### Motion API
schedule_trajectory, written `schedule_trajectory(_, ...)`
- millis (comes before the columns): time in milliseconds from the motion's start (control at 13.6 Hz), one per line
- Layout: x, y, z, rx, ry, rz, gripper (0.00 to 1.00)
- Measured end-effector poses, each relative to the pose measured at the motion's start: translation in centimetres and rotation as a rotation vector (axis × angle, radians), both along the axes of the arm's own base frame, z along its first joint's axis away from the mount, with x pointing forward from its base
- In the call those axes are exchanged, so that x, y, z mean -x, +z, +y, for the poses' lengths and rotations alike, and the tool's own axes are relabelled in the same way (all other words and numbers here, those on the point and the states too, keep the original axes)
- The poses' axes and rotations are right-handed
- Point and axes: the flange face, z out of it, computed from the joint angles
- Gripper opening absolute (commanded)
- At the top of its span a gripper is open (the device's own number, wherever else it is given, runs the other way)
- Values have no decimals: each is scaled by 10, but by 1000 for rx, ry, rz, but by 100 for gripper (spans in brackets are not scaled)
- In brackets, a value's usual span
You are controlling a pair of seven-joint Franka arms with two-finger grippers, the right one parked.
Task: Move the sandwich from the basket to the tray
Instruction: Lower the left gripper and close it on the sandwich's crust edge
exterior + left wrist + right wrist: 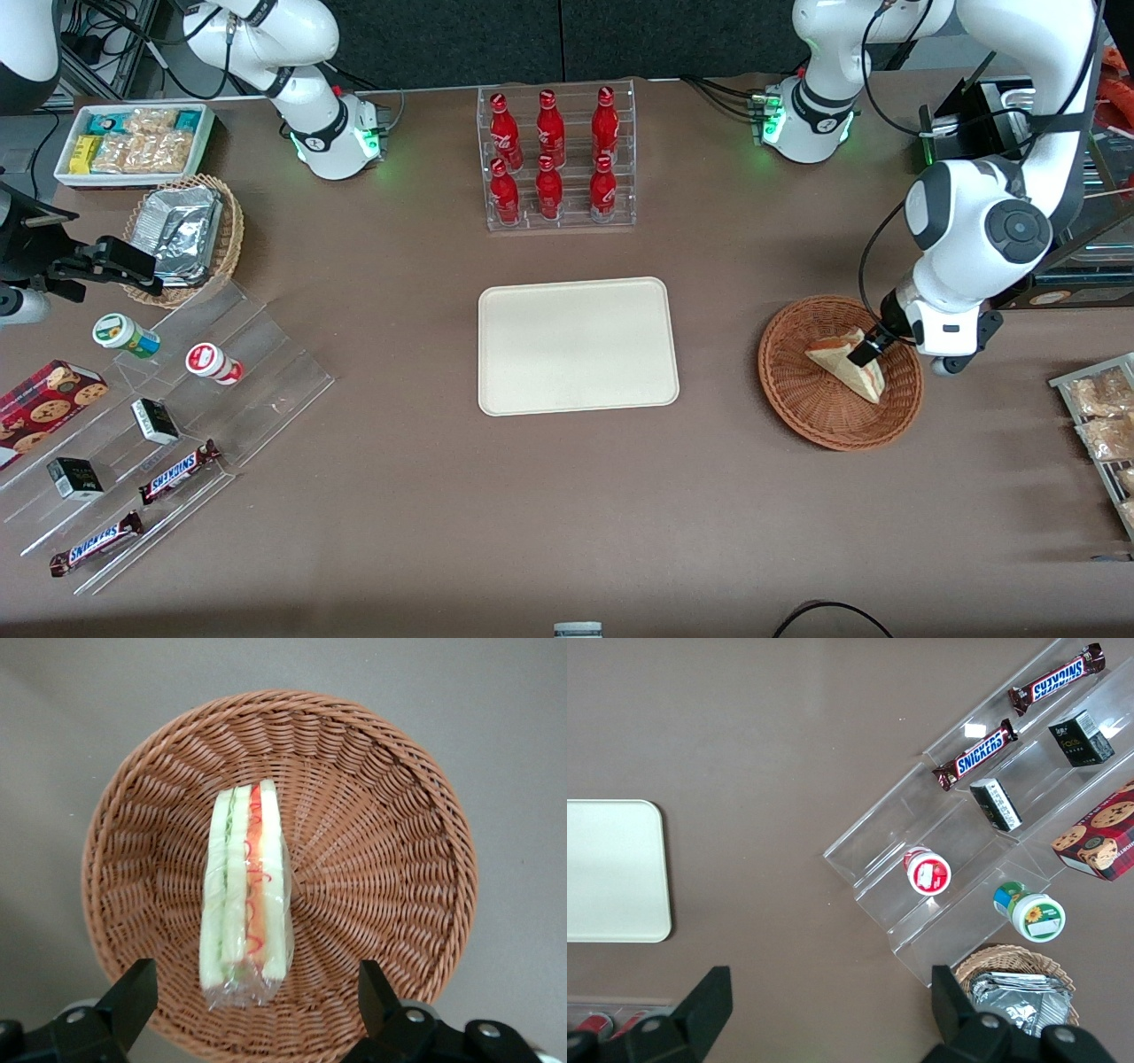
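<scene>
My left gripper grabs the sandwich by its end with the crinkled wrap (244, 985) next. Then it sets the sandwich on the cream tray.
The sandwich (852, 365) is a clear-wrapped wedge of pale bread with red-orange and green filling, lying in the reddish-brown woven basket (802, 399) toward the working arm's end of the table. In the left wrist view the sandwich (245, 893) lies near the middle of the basket (381, 842). My left gripper (873, 347) hangs over the basket, just above the sandwich, open and empty. In the left wrist view the gripper (250, 994) has its fingertips (133, 992) wide apart, one on each side of the sandwich's end. The cream tray (578, 346) lies empty at the table's middle.
A clear rack of red bottles (556, 159) stands farther from the front camera than the tray. A rack of packaged snacks (1101, 425) lies beside the basket at the table's edge. At the parked arm's end are a clear stepped stand (159, 416) with snacks, a tan foil basket (188, 237) and a white snack box (133, 142).
</scene>
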Motion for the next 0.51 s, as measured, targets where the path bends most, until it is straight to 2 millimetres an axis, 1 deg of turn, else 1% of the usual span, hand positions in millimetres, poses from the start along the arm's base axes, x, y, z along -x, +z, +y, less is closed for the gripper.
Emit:
schedule_trajectory(221, -1, -20, 0, 1, 9, 13, 100)
schedule_trajectory(515, 0, -37, 0, 3, 18, 15, 100)
